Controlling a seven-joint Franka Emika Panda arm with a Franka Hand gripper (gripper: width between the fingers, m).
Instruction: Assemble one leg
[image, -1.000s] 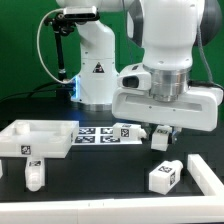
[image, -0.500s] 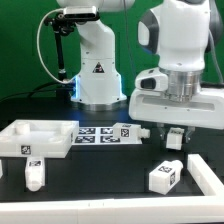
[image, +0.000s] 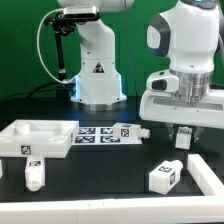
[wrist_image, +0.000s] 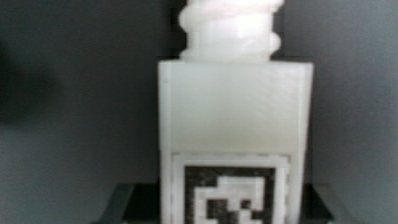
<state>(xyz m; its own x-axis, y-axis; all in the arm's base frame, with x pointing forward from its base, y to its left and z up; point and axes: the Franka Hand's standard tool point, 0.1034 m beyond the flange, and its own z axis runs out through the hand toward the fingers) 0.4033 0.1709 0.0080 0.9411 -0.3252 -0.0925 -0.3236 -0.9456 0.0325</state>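
Note:
The white leg (image: 183, 145) lies flat on the black table, so the leg would stay lying there if I opened my gripper now. My gripper should release it.
In the wrist view a white square leg (wrist_image: 228, 110) with a threaded screw tip and a black marker tag lies between the dark fingers (wrist_image: 135, 204). My gripper (wrist_image: 222, 205) is shut on its tagged end. In the exterior view the gripper (image: 184, 134) is low over the table at the exterior view's right, with the white leg (image: 185, 141) held between the fingers. A white tabletop piece (image: 35, 140) with raised edges lies at the exterior view's left.
The marker board (image: 105, 134) lies in the middle. A second white leg (image: 166, 175) lies below the gripper, a third (image: 35, 173) in front of the tabletop piece. Another white part (image: 207, 176) sits at the right edge. The robot's base (image: 98, 70) stands behind.
The arm has moved toward the exterior view's right, carrying the leg with it. The parts on the table have not moved.

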